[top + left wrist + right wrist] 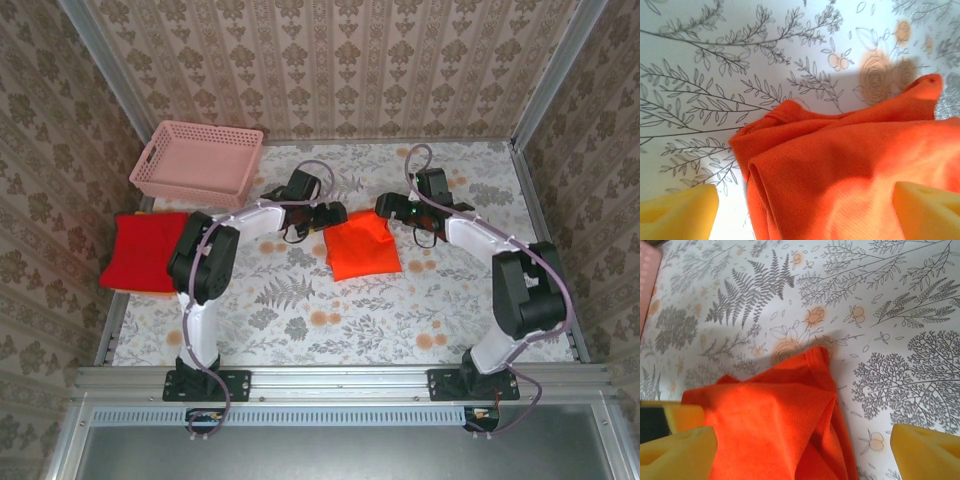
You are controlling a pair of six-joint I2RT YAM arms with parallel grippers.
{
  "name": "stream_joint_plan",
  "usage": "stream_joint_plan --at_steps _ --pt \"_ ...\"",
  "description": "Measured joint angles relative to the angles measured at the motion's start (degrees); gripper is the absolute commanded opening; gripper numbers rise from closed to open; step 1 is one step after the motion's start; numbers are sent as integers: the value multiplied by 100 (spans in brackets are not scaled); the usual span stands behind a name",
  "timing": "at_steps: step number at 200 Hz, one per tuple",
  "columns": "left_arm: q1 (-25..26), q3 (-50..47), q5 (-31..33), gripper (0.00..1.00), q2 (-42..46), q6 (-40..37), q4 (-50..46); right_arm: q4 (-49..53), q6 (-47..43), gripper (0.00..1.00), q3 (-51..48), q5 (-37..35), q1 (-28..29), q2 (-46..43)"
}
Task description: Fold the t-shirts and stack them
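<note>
The orange t-shirt should stay folded as it is stacked, so my left gripper should next grab the orange t-shirt's side (328, 232) (757, 166) nearest the red t-shirt, with the layers together.
A bright orange t-shirt (362, 250) lies folded into a small rectangle in the middle of the table. My left gripper (336, 213) hovers at its far left corner and my right gripper (386, 205) at its far right corner. In the left wrist view the yellow fingertips (680, 212) stand wide apart over the orange cloth (840, 165), and the left gripper (805, 215) pinches nothing. The right gripper (802, 455) is open too, its pads (925, 450) spread above the shirt's rumpled corner (770, 425). A deeper red t-shirt (145, 250) lies folded at the table's left edge.
A pink lattice basket (197, 163) stands at the back left, close behind the left arm. The floral tablecloth (300, 320) lies bare in front of the orange shirt. Wallpapered walls close in the back and both sides.
</note>
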State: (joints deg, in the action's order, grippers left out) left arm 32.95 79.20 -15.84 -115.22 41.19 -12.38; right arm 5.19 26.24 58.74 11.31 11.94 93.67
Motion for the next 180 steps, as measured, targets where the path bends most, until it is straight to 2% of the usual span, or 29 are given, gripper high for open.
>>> stream_joint_plan --at_steps 25,62,80,87,103,138,180 --pt "0 -350 118 100 610 -9 52 -13 -127 85 -337 192 11 -76" --pt "111 -1169 186 100 1211 387 459 15 -190 72 -564 472 140 221" --pt "280 -1497 203 100 1196 627 581 -72 -66 54 -684 595 212 402" --pt "361 -1591 210 100 1178 715 592 -96 -20 51 -713 634 240 479" --pt "527 -1668 219 92 1088 870 629 -190 79 42 -782 726 306 595" --pt "629 -1668 225 81 861 981 697 -494 315 34 -955 826 439 616" --pt "590 -1622 219 73 778 1014 680 -723 479 33 -1091 890 483 616"
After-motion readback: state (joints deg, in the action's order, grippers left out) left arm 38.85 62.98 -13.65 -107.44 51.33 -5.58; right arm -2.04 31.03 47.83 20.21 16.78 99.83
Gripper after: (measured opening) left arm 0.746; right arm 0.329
